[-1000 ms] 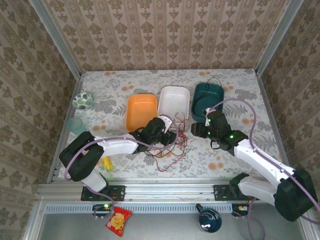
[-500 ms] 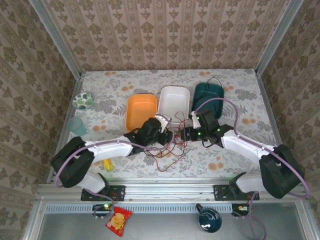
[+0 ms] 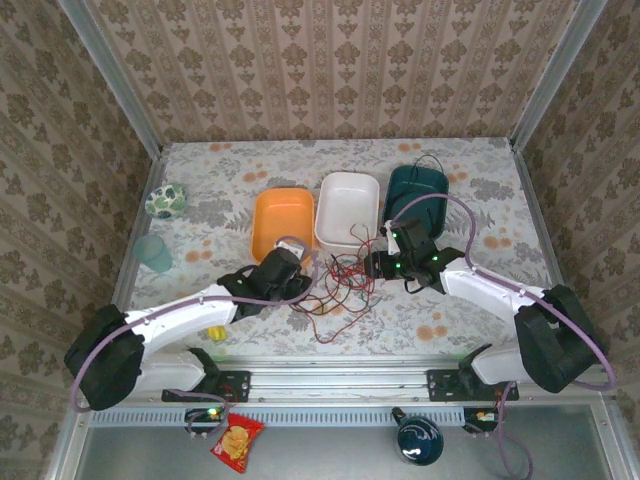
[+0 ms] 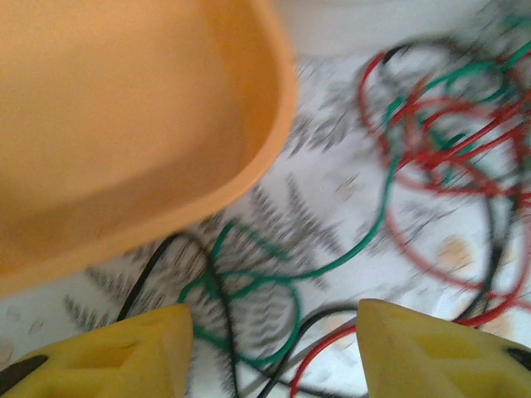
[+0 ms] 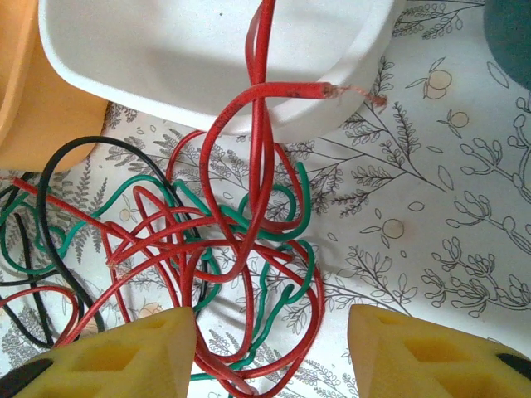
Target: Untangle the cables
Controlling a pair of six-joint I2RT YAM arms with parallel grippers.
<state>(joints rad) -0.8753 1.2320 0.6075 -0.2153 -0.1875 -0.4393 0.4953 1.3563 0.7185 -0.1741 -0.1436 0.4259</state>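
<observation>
I should grab the black cable (image 4: 216, 307) with my left gripper next, at its loose bend (image 4: 187, 237) beside the orange tray, to pull it out of the tangle.
The cables (image 3: 340, 282) lie in a tangle on the flowered table, in front of the white tray. In the right wrist view the red cable (image 5: 257, 149) makes many loops, one end resting on the white tray's rim. The green cable (image 5: 303, 199) weaves through them and the black cable (image 5: 62, 153) curves at the left. My right gripper (image 5: 270, 348) is open just above the tangle's right side, with red and green loops between its fingers. My left gripper (image 4: 274, 348) is open over the left side, above loops of green cable (image 4: 365, 240) and black cable (image 4: 216, 307).
An orange tray (image 3: 282, 222), a white tray (image 3: 348, 208) and a dark green tray (image 3: 415, 195) stand in a row behind the tangle. A green-white ball (image 3: 164, 200), a pale green cup (image 3: 153, 252) and a small yellow object (image 3: 213, 330) sit at the left.
My left gripper has drawn back to the left, off the tangle's middle. My right gripper has moved left, up to the tangle's right edge. Both jaws have narrowed slightly.
</observation>
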